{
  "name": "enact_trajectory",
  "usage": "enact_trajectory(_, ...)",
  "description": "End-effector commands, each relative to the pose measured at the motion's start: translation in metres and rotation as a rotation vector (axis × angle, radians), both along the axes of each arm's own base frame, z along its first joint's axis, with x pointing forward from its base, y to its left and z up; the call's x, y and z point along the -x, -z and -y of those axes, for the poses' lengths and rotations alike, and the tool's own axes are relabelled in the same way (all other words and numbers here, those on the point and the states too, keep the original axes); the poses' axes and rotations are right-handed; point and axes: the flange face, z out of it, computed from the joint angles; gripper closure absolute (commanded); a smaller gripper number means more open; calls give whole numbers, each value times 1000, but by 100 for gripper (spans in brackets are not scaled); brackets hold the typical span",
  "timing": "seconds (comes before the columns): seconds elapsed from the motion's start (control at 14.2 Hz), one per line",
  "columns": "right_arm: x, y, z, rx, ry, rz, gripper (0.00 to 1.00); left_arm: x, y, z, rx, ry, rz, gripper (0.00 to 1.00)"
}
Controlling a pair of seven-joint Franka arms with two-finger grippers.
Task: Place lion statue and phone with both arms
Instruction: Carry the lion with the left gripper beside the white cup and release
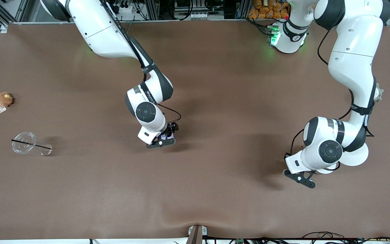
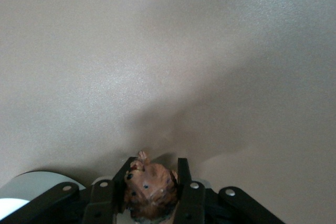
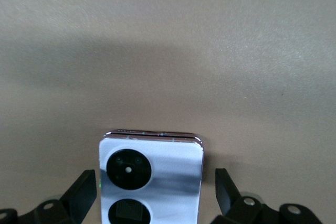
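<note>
In the left wrist view, the lion statue point(image 2: 151, 190) sits low on the tabletop beside the container. My left gripper needs to open.
The lion statue point(image 2: 151, 190), a small orange-brown figurine, is clamped between my left gripper's point(image 2: 156, 169) black fingers, low over the brown table toward the left arm's end. In the front view the left hand point(image 1: 311, 169) hides it. The phone point(image 3: 157, 156), pale lavender with two round black circles, lies between the spread fingers of my right gripper point(image 3: 155, 177), and gaps show on both sides. In the front view the phone point(image 1: 165, 136) lies under the right gripper point(image 1: 168, 133) near the table's middle.
A white lamp with a round head and round base point(image 1: 355, 156) sits beside the left hand and also shows in the left wrist view point(image 2: 21, 198). A brown plush toy point(image 1: 4, 99) and a tipped clear cup with a straw point(image 1: 24, 143) lie at the right arm's end. A grey-white plush point(image 1: 378, 92) peeks from under the left arm.
</note>
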Motion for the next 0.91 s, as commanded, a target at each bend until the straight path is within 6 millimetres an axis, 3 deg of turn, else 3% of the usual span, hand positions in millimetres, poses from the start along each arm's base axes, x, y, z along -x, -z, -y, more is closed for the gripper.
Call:
enact_trajectory(0.0, 5, 4, -3, 10, 10, 7, 0, 7, -3, -4, 4, -14, -5, 62)
enact_trajectory(0.07, 10, 8, -4, 13, 5, 3, 0, 7, -5, -4, 4, -16, -2, 1)
enact_trajectory(0.21, 10, 10, -3, 10, 8, 12, 0, 7, -14, -3, 1, -12, 0, 0)
enact_trajectory(0.56, 12, 12, -4, 12, 4, 10, 0, 9, -67, 5, -21, -4, -3, 0)
enact_trajectory(0.7, 12, 10, -5, 16, -4, 9, 38, 13, -92, 15, -32, 7, -6, 0)
enact_trajectory(0.77, 10, 8, -5, 15, -2, 10, 69, 15, -104, 16, -36, 6, -8, 0)
enact_trajectory(0.84, 9, 7, -4, 13, 3, 11, 88, 16, -115, 16, -39, -14, -4, 0)
